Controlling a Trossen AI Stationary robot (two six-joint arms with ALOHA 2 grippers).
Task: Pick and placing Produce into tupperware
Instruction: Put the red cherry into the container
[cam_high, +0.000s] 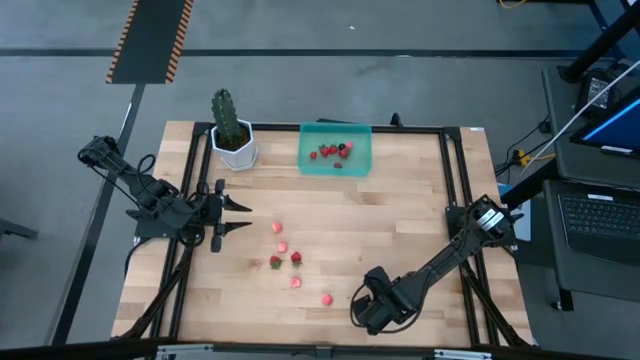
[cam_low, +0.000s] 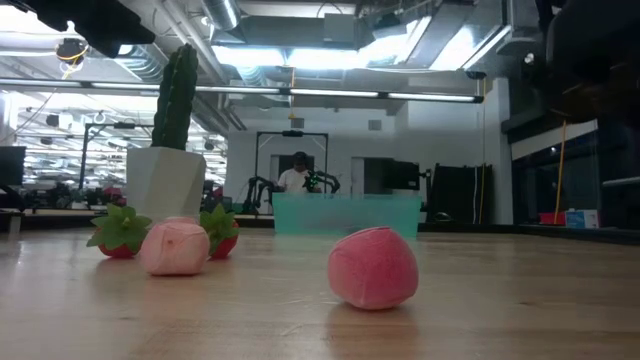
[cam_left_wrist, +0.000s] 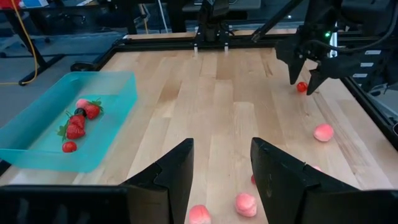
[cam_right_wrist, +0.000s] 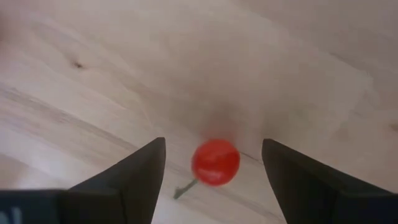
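The small red piece should go into the teal tupperware with the produce, so my right gripper next needs to grip the piece by its round body (cam_right_wrist: 216, 162).
The teal tupperware (cam_high: 335, 150) sits at the table's far side and holds several red pieces of produce (cam_left_wrist: 78, 121). Several more pink and red pieces (cam_high: 283, 247) lie loose on the wood near the table's middle. My right gripper (cam_right_wrist: 213, 144) points down near the front edge, open. Its fingers stand on either side of a small round red piece with a green stem (cam_right_wrist: 215, 162), which lies on the table untouched. That gripper (cam_left_wrist: 308, 68) and the red piece (cam_left_wrist: 301, 87) also show in the left wrist view. My left gripper (cam_high: 235, 215) waits open at the table's left.
A tall green cactus in a white pot (cam_high: 232, 135) stands left of the tupperware. A black frame (cam_high: 455, 170) runs along the table's edges. In the low view, two pink pieces (cam_low: 373, 267) and two red ones with green tops (cam_low: 120, 232) lie in the foreground.
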